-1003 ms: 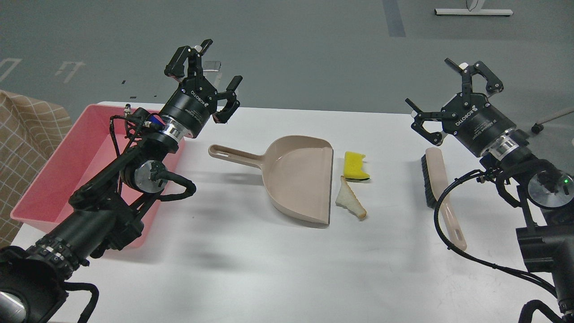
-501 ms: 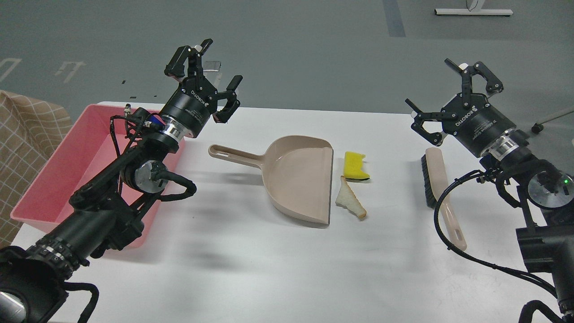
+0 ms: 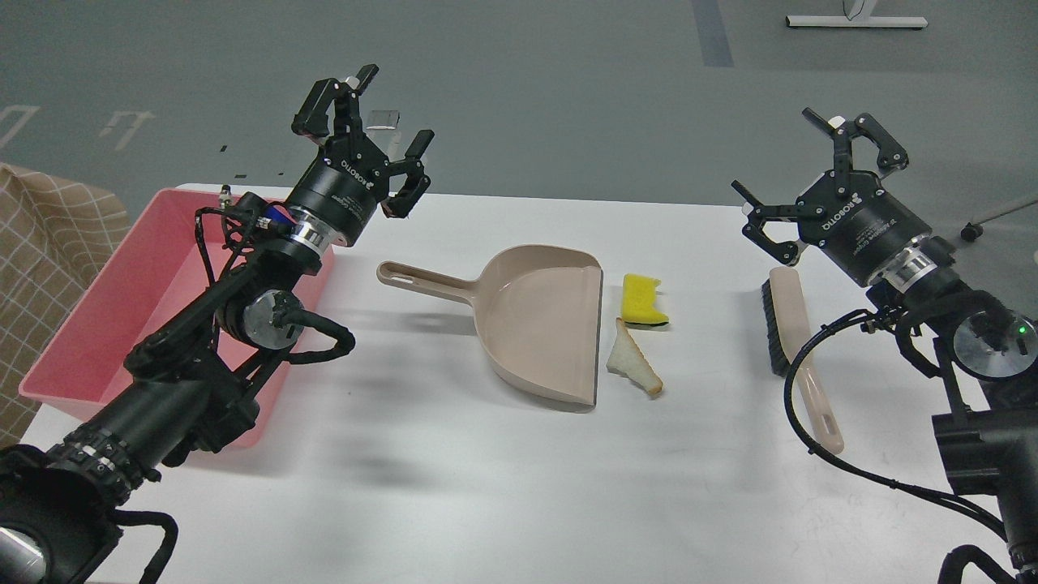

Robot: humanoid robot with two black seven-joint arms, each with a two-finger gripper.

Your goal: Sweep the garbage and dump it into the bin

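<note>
My left gripper grabs the dustpan by its slim long handle (image 3: 425,281) next, since the dustpan's broad pan spreads wider than the fingers open.
A yellow sponge chunk (image 3: 642,299) with a dark green underside and a triangular white bread slice (image 3: 633,368) lie on the white table (image 3: 454,487), just right of the open mouth of a beige dustpan (image 3: 535,320). The pink bin (image 3: 105,308) stands at the table's left edge, partly hidden by my left arm. My left gripper (image 3: 369,118) is open and empty, held above the table's far edge left of the dustpan handle. My right gripper (image 3: 815,178) is open and empty, above the head of a beige brush (image 3: 793,345) with black bristles.
A brown checked cloth (image 3: 40,251) lies left of the bin. Grey floor lies beyond the table's far edge. A black cable (image 3: 811,430) from my right arm loops over the brush handle.
My left gripper has moved slightly up and to the left. The right gripper has barely shifted. The objects on the table have not moved.
</note>
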